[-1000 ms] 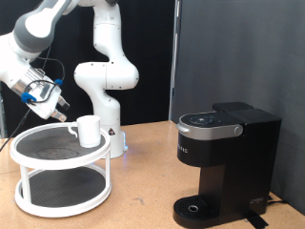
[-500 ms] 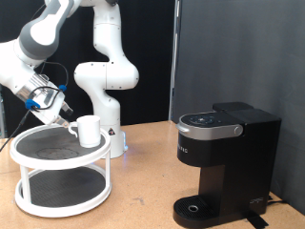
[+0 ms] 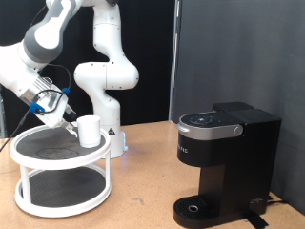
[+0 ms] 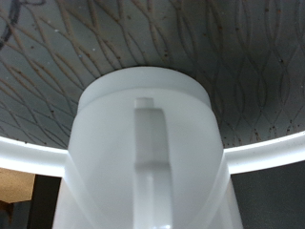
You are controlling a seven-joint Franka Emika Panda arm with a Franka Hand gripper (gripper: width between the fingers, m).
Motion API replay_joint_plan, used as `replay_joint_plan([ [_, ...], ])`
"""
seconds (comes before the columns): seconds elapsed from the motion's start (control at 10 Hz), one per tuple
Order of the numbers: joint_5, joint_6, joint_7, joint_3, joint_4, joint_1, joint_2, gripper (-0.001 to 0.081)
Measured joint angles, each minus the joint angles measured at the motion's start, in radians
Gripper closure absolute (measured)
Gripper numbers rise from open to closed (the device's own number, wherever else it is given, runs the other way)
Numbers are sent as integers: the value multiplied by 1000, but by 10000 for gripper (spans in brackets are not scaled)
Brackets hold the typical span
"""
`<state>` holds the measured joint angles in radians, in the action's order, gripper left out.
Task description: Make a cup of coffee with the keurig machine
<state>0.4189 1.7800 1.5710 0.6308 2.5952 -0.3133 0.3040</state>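
Note:
My gripper's fingers are beside the mug's handle [image 3: 73, 131] [image 4: 152, 167] and level with it, so my gripper should close on it now.
The cup [image 3: 89, 131], a small white mug, stands on the top tier of a white two-tier round stand [image 3: 59, 167] at the exterior view's left. My gripper [image 3: 67, 114] is just to the left of the cup, close to it at cup height. In the wrist view the cup [image 4: 145, 157] fills the frame, its handle facing the camera; my fingers do not show there. The keurig machine [image 3: 227, 162], black with its lid shut, stands at the exterior view's right with its round drip tray [image 3: 195, 209] bare.
The arm's white base [image 3: 107, 86] stands behind the stand. The wooden table [image 3: 143, 200] stretches between the stand and the machine. A black backdrop lies behind.
My gripper has moved rightward and slightly down toward the cup over the last second. The cup and the machine have not moved.

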Motion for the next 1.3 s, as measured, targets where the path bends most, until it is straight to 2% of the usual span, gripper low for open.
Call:
replay_joint_plan([
  [0.2, 0, 3, 0, -1, 5, 1, 0, 72],
  [0.4, 0, 7, 0, -2, 7, 1, 0, 324],
  [0.5, 0, 9, 0, -3, 9, 2, 0, 324],
  [0.6, 1, 13, 0, -3, 9, 2, 0, 507],
  [0.7, 1, 15, 0, -3, 10, 2, 0, 644],
  [0.8, 1, 17, 0, -3, 10, 2, 0, 644],
  [0.9, 1, 17, 0, -3, 10, 2, 0, 770],
  [1.1, 5, 13, 3, -3, 9, 2, 0, 794],
  [1.3, 23, -48, 24, -3, -12, 2, 4, 803],
])
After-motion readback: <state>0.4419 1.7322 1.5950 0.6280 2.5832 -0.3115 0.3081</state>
